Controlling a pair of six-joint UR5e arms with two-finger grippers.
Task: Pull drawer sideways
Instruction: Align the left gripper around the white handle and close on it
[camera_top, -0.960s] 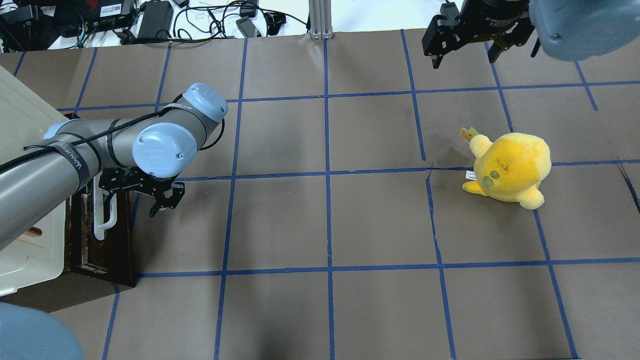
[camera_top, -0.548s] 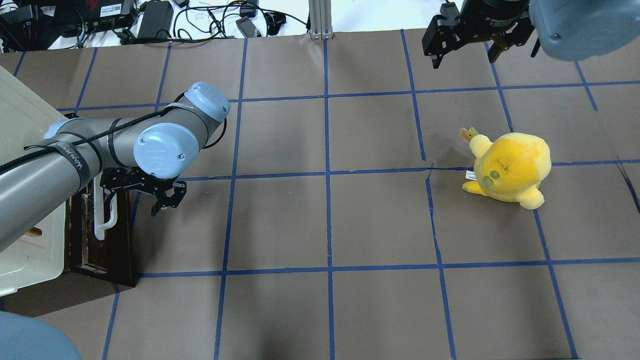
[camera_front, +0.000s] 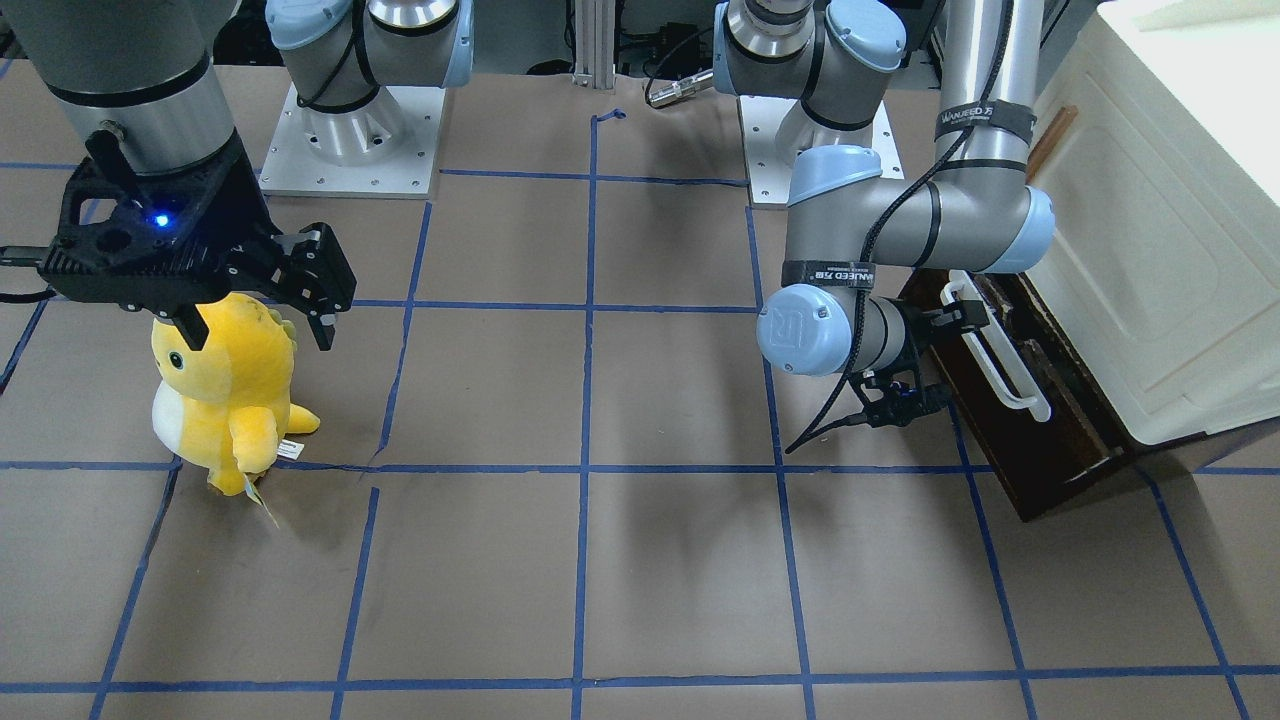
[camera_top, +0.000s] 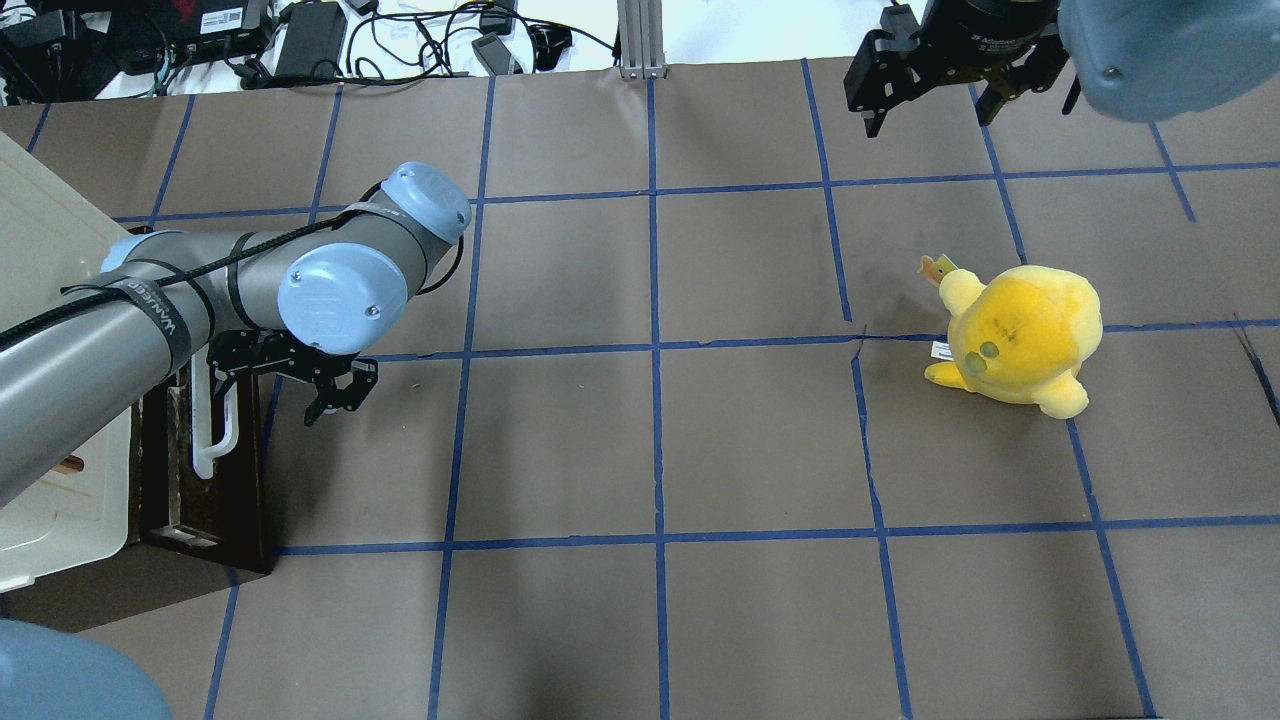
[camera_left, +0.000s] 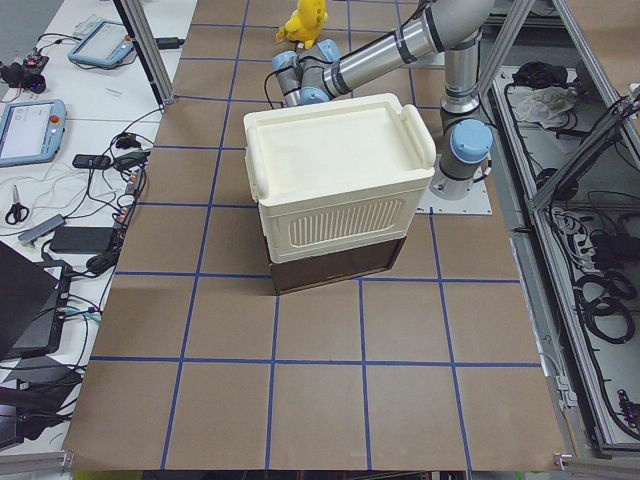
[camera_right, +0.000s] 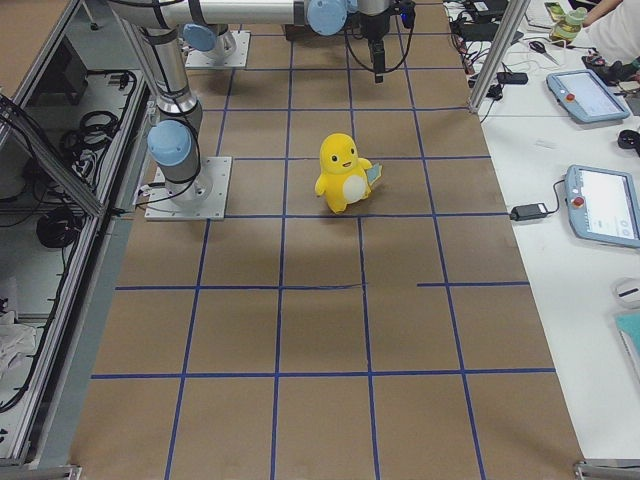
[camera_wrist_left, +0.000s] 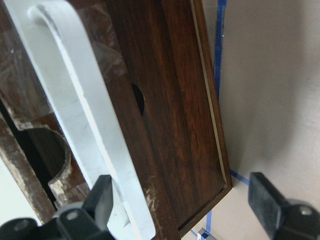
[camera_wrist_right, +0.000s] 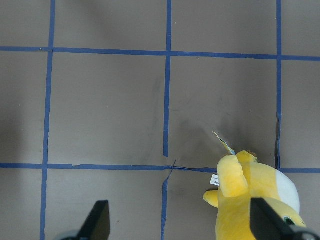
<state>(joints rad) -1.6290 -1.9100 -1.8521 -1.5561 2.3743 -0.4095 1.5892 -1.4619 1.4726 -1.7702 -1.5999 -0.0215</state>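
Note:
The brown wooden drawer (camera_front: 1045, 450) (camera_wrist_left: 167, 117) has a white bar handle. My left gripper will grab that handle to pull the drawer open.
The dark brown wooden drawer (camera_top: 215, 490) sticks out at the foot of the cream-white cabinet (camera_top: 40, 290) at the table's left edge. Its long white bar handle (camera_top: 208, 435) faces the table's middle. The drawer (camera_front: 1045, 450) and handle (camera_front: 1000, 362) also show in the front view. My left gripper (camera_top: 337, 392) is open and empty, at the drawer's handle, with one finger behind the bar. In the left wrist view the handle (camera_wrist_left: 85, 115) crosses the brown front (camera_wrist_left: 170, 100), with the left gripper (camera_wrist_left: 182, 210) open. My right gripper (camera_top: 930, 95) is open and empty, high at the far right.
A yellow plush toy (camera_top: 1020, 335) stands on the right half of the table, below my right gripper (camera_front: 260, 320) in the front view. The table is brown paper with blue tape lines. Cables and power bricks (camera_top: 310, 40) lie beyond the far edge.
My left arm's wrist and elbow have shifted slightly to the right. The drawer has moved slightly to the right, opening a little. The right arm has not moved.

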